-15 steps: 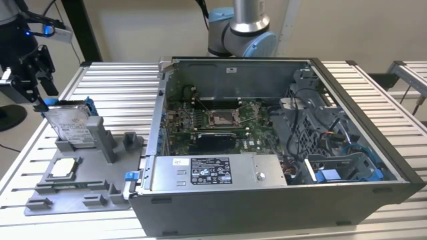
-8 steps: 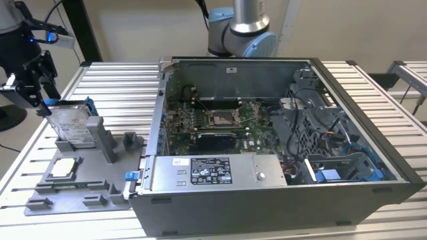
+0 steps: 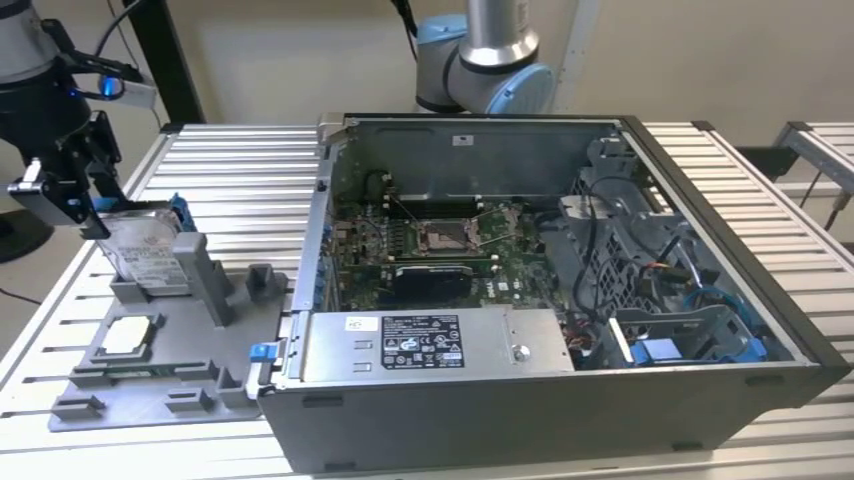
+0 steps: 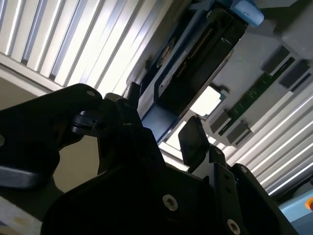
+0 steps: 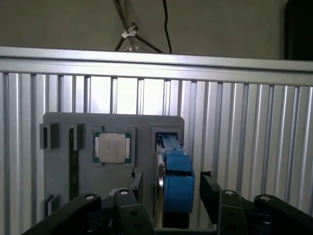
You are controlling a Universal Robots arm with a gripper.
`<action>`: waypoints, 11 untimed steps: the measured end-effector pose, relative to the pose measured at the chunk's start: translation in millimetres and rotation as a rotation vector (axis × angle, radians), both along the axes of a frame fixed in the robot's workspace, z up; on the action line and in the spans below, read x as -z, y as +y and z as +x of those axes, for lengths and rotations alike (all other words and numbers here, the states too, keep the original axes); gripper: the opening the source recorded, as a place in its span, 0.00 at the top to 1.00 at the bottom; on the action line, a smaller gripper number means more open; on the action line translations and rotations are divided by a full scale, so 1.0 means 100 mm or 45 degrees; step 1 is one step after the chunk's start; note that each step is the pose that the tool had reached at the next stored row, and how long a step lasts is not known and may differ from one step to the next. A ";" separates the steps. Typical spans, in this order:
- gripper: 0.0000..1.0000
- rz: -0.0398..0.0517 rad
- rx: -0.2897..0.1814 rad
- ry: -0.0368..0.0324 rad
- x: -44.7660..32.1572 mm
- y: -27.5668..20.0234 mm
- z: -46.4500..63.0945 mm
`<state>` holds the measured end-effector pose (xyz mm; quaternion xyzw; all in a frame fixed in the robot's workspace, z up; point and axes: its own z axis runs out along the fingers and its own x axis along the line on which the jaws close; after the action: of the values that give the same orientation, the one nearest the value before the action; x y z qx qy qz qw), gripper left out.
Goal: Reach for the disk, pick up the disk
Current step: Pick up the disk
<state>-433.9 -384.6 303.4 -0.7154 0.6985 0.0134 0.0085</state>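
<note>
The gripper should next grab the disk by its upper end [image 3: 139, 208] to pick it up. The disk's lower end stands down in the fixture slot [image 3: 158, 287].
The disk [image 3: 147, 250] stands on edge in a slot of the grey fixture plate [image 3: 200, 400], at the exterior view's left. It is silver-grey with a white label and a blue bracket. My black gripper [image 3: 102, 216] hangs at the disk's upper end. In the first wrist view the disk [image 5: 173, 178] shows edge-on, its blue bracket between my two fingers [image 5: 208, 188]. My gripper [image 5: 171, 188] is open, with a small gap on each side of the disk. In the second wrist view the disk [image 4: 195, 63] lies past my gripper [image 4: 164, 117].
A small square chip [image 5: 112, 147] and a green memory stick [image 5: 73, 156] sit in the same fixture plate. An open computer case [image 3: 561, 300] stands close to the plate's right side. A second arm's base [image 3: 481, 60] rises behind the case. Slatted aluminium table [image 3: 227, 170] lies all round.
</note>
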 end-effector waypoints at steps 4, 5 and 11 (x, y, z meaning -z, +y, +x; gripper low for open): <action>0.00 0.002 0.001 0.0001 0.062 0.000 0.01; 0.00 0.002 0.001 0.0001 0.076 0.000 0.01; 0.00 0.005 0.004 0.0002 0.163 0.000 0.02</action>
<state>-432.0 -384.7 287.2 -0.7144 0.6995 0.0147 0.0098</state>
